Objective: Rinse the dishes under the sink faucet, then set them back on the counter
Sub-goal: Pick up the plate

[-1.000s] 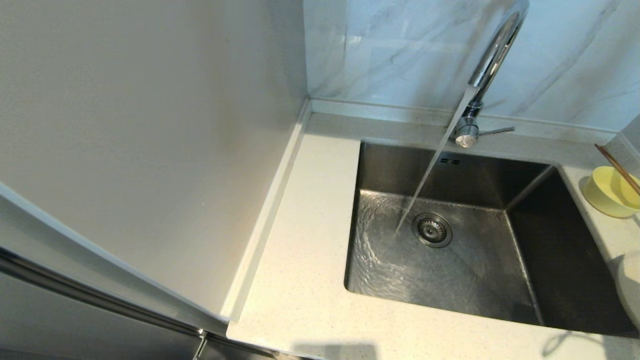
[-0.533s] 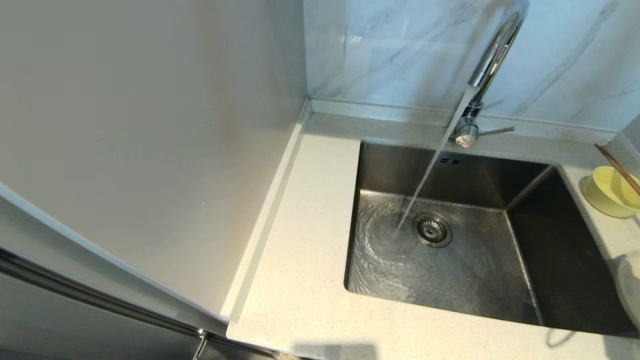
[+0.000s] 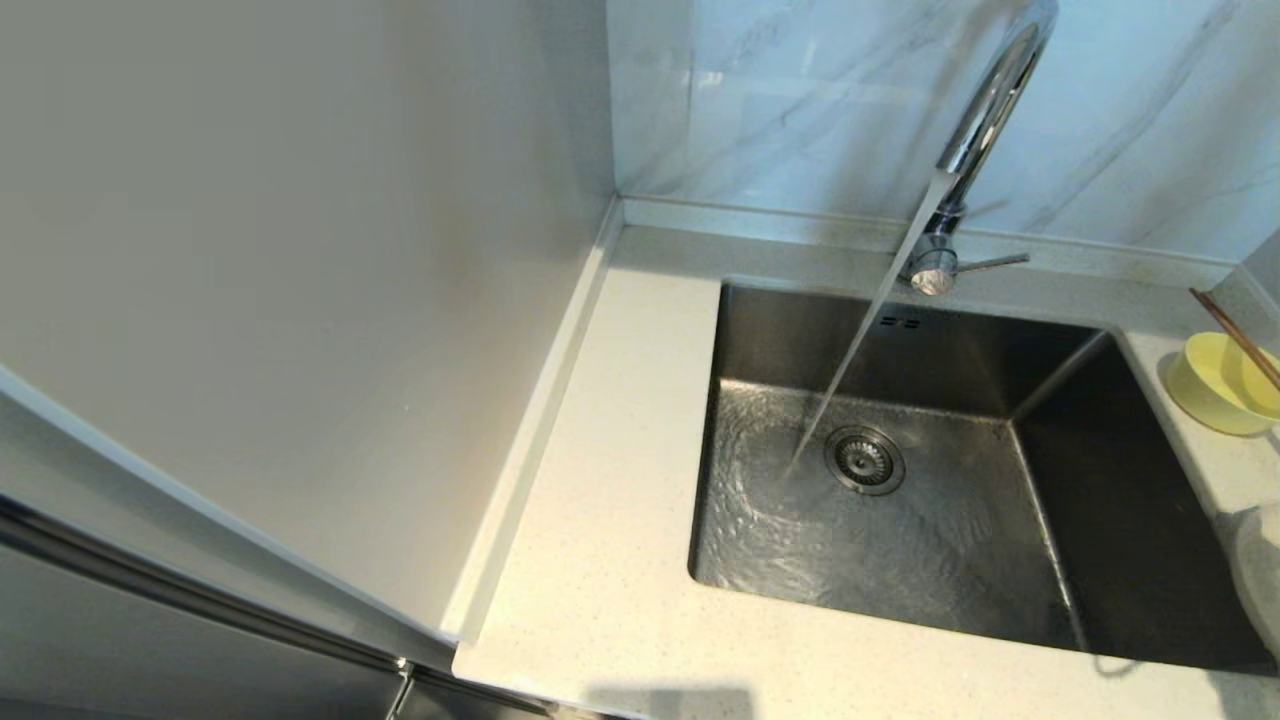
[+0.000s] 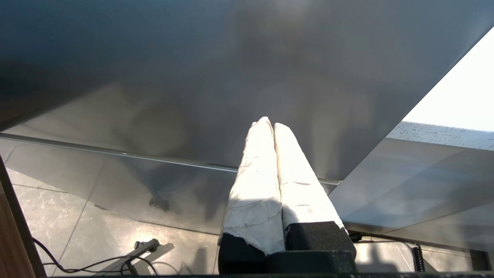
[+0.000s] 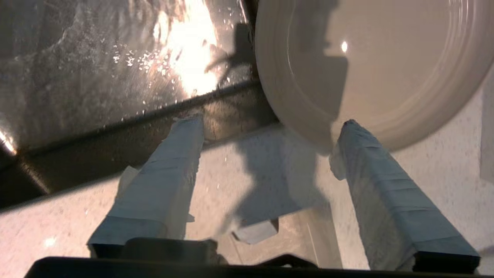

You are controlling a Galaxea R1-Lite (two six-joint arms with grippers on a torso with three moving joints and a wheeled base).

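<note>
The plate's broad side spreads wider than my open fingers, so I need to grab the plate next with my right gripper by its narrow raised rim (image 5: 296,132).
The chrome faucet (image 3: 985,110) is running, and a stream of water (image 3: 860,330) falls into the steel sink (image 3: 950,560) beside the drain strainer (image 3: 864,460). On the counter (image 3: 610,520) right of the sink stands the pale-yellow bowl (image 3: 1215,385) with the chopsticks (image 3: 1235,335) leaning in it. The cream plate (image 3: 1262,580) shows only as a sliver at the right edge. In the right wrist view my right gripper (image 5: 270,123) is open. The plate (image 5: 378,65) lies just ahead by the sink's rim, its near edge between the fingertips. My left gripper (image 4: 269,123) is shut and empty, parked in front of the grey panels left of the counter.
A plain wall panel (image 3: 300,250) stands along the counter's left side, and the veined marble wall (image 3: 800,100) rises behind the sink. The faucet's side lever (image 3: 990,263) points right. Neither arm shows in the head view.
Water keeps running. A small shadow on the front counter strip near the plate has shrunk and slid left. Bowl, chopsticks and plate have not moved.
</note>
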